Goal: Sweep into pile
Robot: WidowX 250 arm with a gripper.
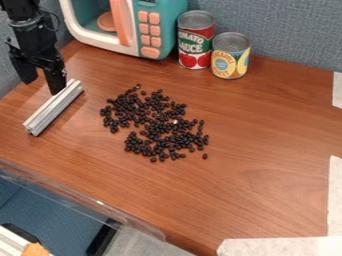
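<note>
The silver metal bar (pixel 55 107) should sweep the scattered black beans into a pile, so I need to pick it up by its middle with my gripper next.
My black gripper (pixel 43 86) hangs at the upper left, its two fingers spread apart with nothing visible between them. Just right of and below it, a silver metal bar (pixel 55 107) lies slanted on the wooden table, its upper end close beside the right fingertip; whether they touch I cannot tell. Small black beans (pixel 157 125) are spread in a loose, uneven patch around the centre-left of the table, to the right of the bar. A few stray beans lie at the patch's edges, and one pale speck shows among them.
A toy microwave (pixel 163 30) stands at the back left. Beside it are a tomato sauce can (pixel 194 41) and a pineapple can (pixel 230 55). The brown table (pixel 267 150) has a clear plastic strip (pixel 87 197) along its lower-left edge and white tape (pixel 336 195) at the right.
</note>
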